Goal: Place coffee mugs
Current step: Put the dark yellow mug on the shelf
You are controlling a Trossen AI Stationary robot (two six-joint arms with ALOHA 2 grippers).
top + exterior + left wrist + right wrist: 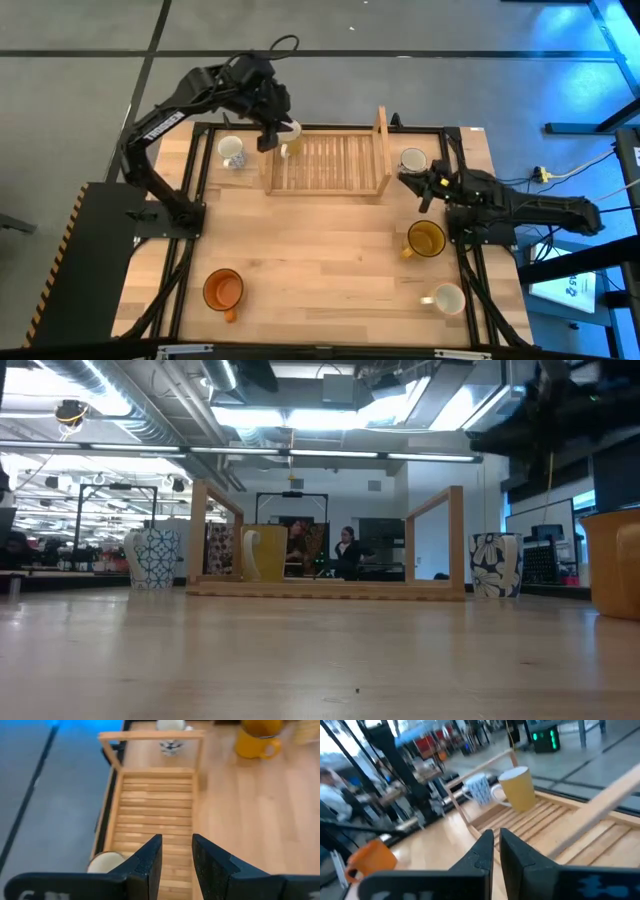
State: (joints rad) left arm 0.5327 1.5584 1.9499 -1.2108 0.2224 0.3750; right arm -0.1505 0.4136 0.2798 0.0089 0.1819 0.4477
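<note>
The amber mug still has to go on the wooden rack (335,165). I will grab the mug by its rim (427,222) next with my right gripper.
A yellow mug (291,148) stands upright on the slats at the far left corner of the wooden rack (335,165); it also shows in the low view (262,553) and the right wrist view (517,787). My left gripper (272,128) hangs above that corner, narrowly open and empty (177,865), with the mug's rim (105,862) beside one finger. My right gripper (412,180) is shut and empty (496,847), just off the rack's right end, next to a white patterned mug (413,160).
A white mug with a blue pattern (232,150) stands left of the rack. An amber mug (425,238) and a white mug (447,298) stand at the right, and an orange mug (223,290) at the near left. The rack has upright frames at both ends.
</note>
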